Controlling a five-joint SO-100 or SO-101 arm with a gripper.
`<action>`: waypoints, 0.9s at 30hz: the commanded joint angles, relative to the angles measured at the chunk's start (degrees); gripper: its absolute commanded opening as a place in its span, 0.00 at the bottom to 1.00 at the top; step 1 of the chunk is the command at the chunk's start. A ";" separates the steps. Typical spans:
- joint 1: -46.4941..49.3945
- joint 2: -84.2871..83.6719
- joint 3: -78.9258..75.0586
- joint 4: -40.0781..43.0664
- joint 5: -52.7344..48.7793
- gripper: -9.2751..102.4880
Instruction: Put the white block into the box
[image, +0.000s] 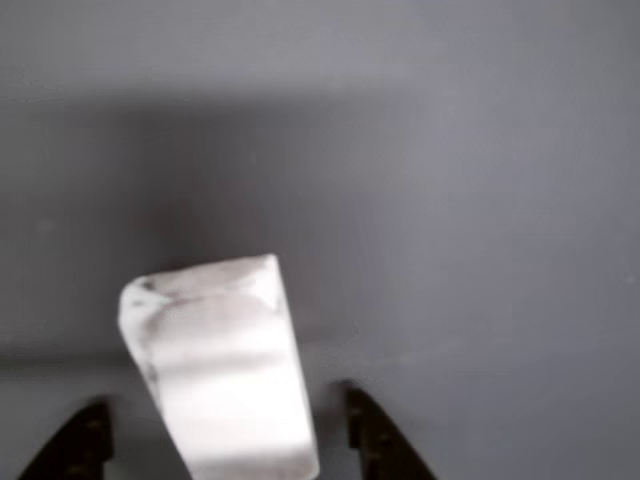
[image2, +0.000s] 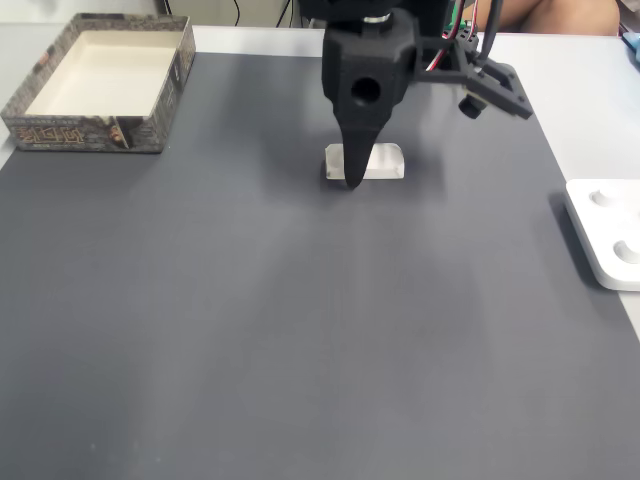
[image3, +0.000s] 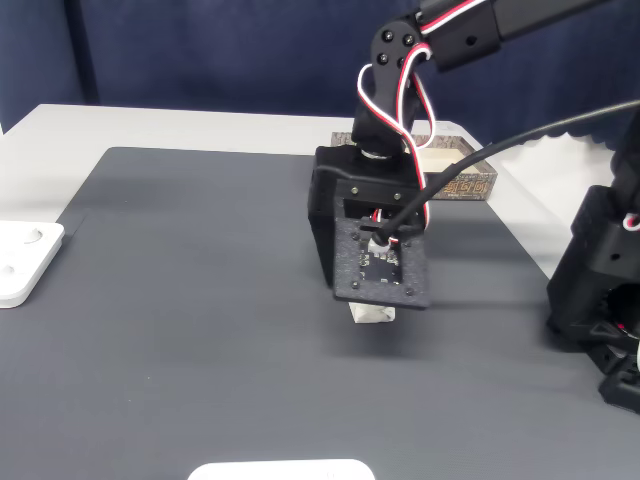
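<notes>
Next, my gripper grabs the white block (image: 225, 370) by the block's long sides to put it into the box.
The white block (image: 225, 370) lies on the dark grey mat (image2: 300, 330), faintly streaked with grey. In the other view it sits between my two black fingertips (image: 375, 430), with a gap on each side. My gripper (image: 222, 400) is open and straddles it. In a fixed view the gripper (image2: 355, 178) points straight down onto the block (image2: 385, 160) near the mat's far middle. In another fixed view the block (image3: 372, 314) peeks out under the wrist's black plate. The box (image2: 85, 133), cream inside with patterned walls, stands at the far left corner, also partly visible behind the arm (image3: 470, 182).
A white rounded device (image2: 610, 235) rests off the mat's right edge and appears again at the left (image3: 20, 262). Another white object (image3: 280, 470) sits at the near edge. A black arm base (image3: 600, 290) stands at the right.
</notes>
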 joint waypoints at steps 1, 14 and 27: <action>0.88 3.34 0.00 -0.26 0.53 0.35; 0.53 2.64 0.88 -0.26 -0.44 0.17; 0.09 2.20 0.88 -0.35 -2.64 0.11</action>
